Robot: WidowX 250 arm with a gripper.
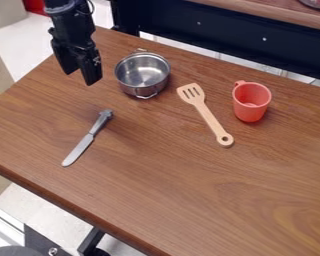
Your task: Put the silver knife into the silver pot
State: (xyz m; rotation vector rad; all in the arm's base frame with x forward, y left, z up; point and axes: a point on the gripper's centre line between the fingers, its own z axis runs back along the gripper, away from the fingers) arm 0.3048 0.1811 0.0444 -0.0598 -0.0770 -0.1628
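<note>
The silver knife [88, 138] needs to go into the silver pot. My gripper should grab the knife by its handle next.
My black gripper [80, 75] hangs at the upper left, above the table's back left part, left of the pot. Its two fingers are spread with a gap between them, and nothing is held. The silver knife [88, 138] lies flat on the table, lower in the view than the gripper, its handle end up and to the right and its blade towards the lower left. The silver pot [142, 75] stands upright behind the knife and a little to the right, with small handles at front and back. Its inside shows no object.
A wooden slotted spatula [207, 115] lies right of the pot. Farther right stands a red cup [251, 102]. The wooden table [209, 200] has its front edge running from the left down to the bottom. A dark-framed bench [236, 35] stands behind it.
</note>
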